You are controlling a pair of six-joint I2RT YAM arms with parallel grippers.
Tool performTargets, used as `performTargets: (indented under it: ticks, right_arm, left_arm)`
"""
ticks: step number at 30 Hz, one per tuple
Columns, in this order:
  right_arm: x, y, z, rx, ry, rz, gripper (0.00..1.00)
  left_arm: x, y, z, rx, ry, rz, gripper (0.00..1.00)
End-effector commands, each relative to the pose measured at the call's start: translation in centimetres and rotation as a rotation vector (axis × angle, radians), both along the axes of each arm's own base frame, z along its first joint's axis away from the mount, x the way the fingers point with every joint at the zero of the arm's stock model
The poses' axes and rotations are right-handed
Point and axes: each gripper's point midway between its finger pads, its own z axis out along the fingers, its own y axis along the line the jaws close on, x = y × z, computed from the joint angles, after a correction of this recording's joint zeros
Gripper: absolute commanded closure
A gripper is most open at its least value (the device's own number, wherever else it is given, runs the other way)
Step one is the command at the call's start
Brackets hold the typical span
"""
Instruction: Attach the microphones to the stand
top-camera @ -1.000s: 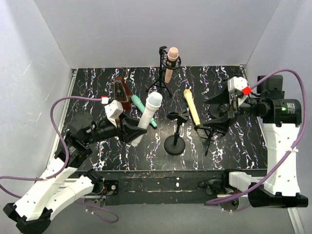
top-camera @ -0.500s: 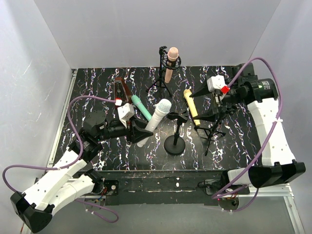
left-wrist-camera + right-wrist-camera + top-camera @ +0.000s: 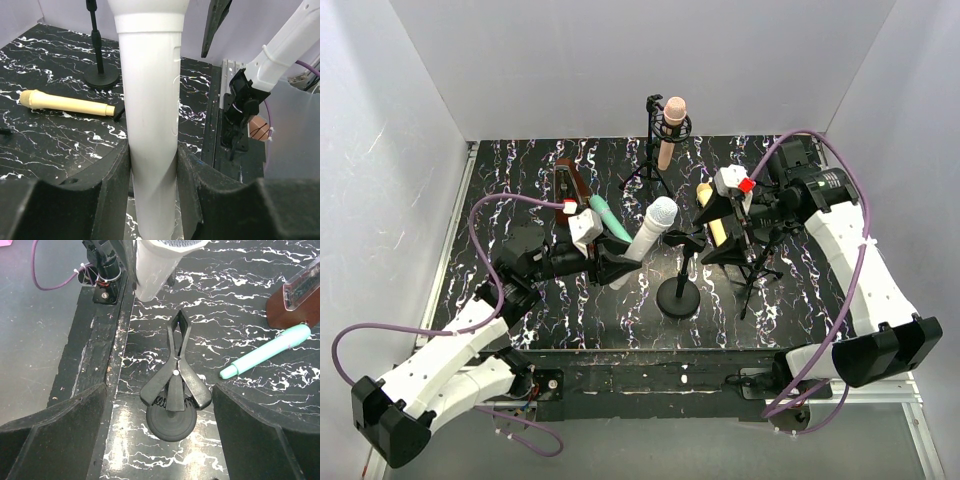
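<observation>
The white microphone's body is beside the clip, so opening now would make the microphone fall. My left gripper should move the microphone about 6 cm to the right and about 2 cm down, into the clip, first.
My left gripper (image 3: 610,268) (image 3: 152,150) is shut on the body of the white microphone (image 3: 647,238) (image 3: 152,100), which tilts up with its head close to the clip (image 3: 684,240) of the round-base stand (image 3: 678,296). My right gripper (image 3: 722,232) (image 3: 159,390) stands open, its fingers on either side of that clip (image 3: 175,382) without touching it. The yellow microphone (image 3: 706,193) (image 3: 67,103) lies on the table, partly hidden under the right gripper. The teal microphone (image 3: 610,216) (image 3: 267,352) lies flat further left. The pink microphone (image 3: 670,128) sits clipped in the back tripod stand (image 3: 652,165).
A brown triangular block (image 3: 568,186) (image 3: 297,300) stands at the back left beside the teal microphone. A second tripod stand (image 3: 752,272) stands under the right arm. The table's front edge (image 3: 650,352) runs just in front of the round base.
My right gripper has swung left from the table's right side to the round-base stand's clip. My left gripper has carried the white microphone rightward, toward the same clip.
</observation>
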Motion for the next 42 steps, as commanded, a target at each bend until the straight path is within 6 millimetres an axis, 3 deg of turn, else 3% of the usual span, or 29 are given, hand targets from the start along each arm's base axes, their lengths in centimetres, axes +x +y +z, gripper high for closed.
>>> performTargets:
  ticks: [1,8,15,20,25,32,42]
  right_arm:
    - [0.5,0.3,0.9,0.004,0.0,-0.011,0.08]
    - [0.6,0.9,-0.2,0.001,0.057,0.006,0.11]
    - [0.3,1.4,0.1,0.031,0.039,0.031,0.2]
    - [0.0,1.5,0.3,0.055,0.048,0.047,0.41]
    - [-0.1,1.5,0.1,0.06,0.057,0.044,0.73]
    - [-0.4,1.7,0.1,0.08,0.093,0.034,0.78]
    - [-1.2,1.9,-0.3,0.12,0.18,0.041,0.81]
  left_arm:
    - [0.2,-0.2,1.1,-0.037,-0.068,-0.007,1.0]
    - [1.0,-1.2,0.6,-0.032,-0.069,-0.035,1.0]
    - [1.9,-1.8,1.0,-0.042,-0.09,-0.035,1.0]
    - [2.1,-2.1,0.9,-0.069,-0.083,-0.031,1.0]
    - [2.1,-2.7,1.1,-0.119,-0.066,-0.053,1.0]
    - [2.1,-3.2,0.6,-0.152,-0.033,-0.07,1.0]
    - [1.6,-6.2,-1.0,-0.166,-0.011,-0.089,1.0]
